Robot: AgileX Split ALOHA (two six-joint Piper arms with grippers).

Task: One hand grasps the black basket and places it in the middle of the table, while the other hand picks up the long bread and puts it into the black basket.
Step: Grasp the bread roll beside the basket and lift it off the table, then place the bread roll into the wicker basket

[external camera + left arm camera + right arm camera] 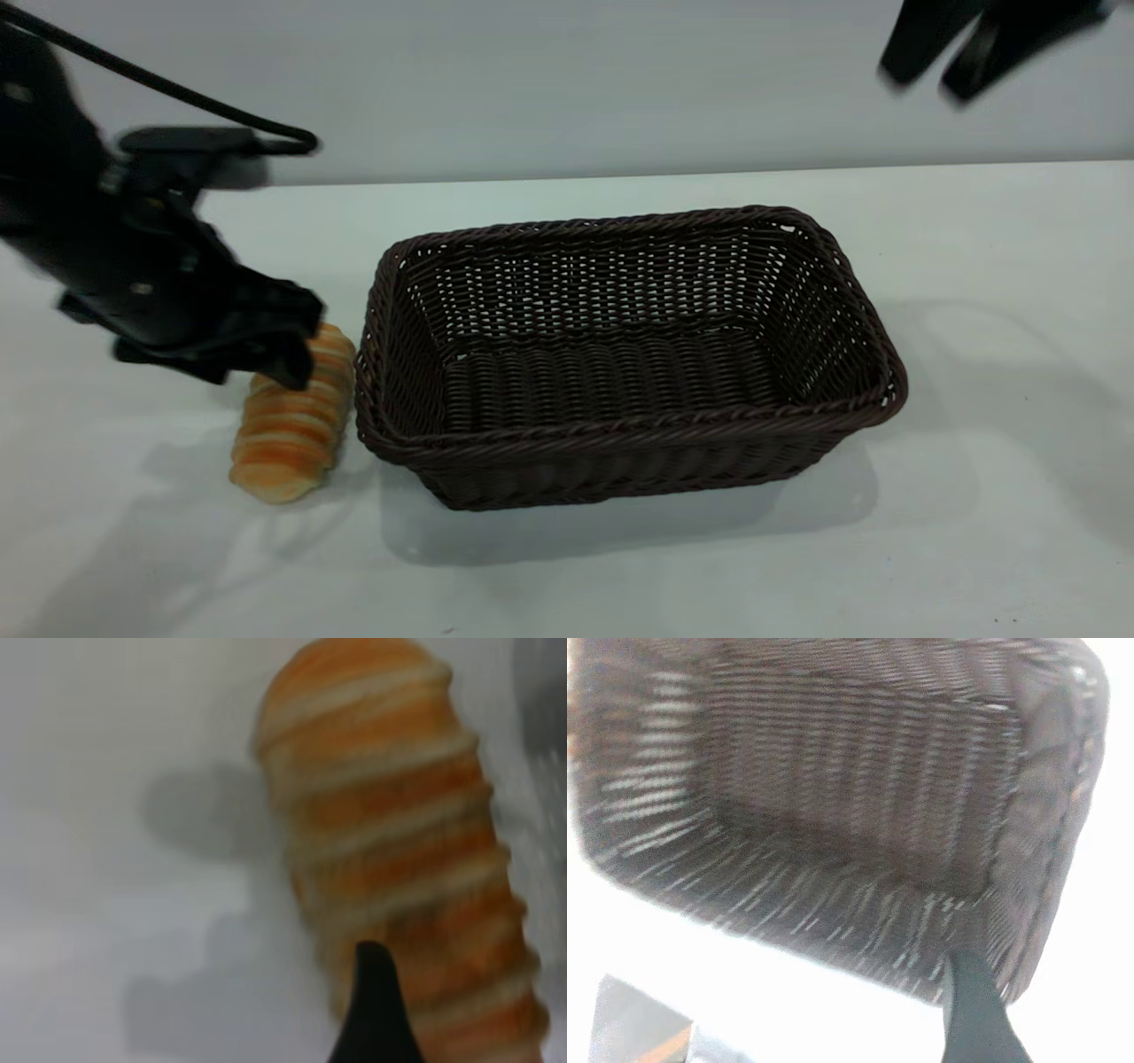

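Note:
My left gripper is going to grab the long bread by its middle (pixel 294 409) next, so that the long bread gets into the black basket (pixel 620 354).
The black basket (pixel 620 354) stands empty near the middle of the table (pixel 974 532), long side across the view. The long bread (pixel 292 425) lies on the table just left of the basket, close to its left rim. My left gripper (pixel 297 354) is low over the bread's far end, open. In the left wrist view one finger (pixel 376 1019) shows against the bread's (pixel 399 842) side. My right gripper (pixel 928 84) is open and empty, raised high above the table's back right. The right wrist view looks down into the basket (pixel 833 797) past one finger (pixel 974 1010).
A black cable (pixel 177 93) arcs over the left arm. The table's far edge meets a plain wall behind the basket.

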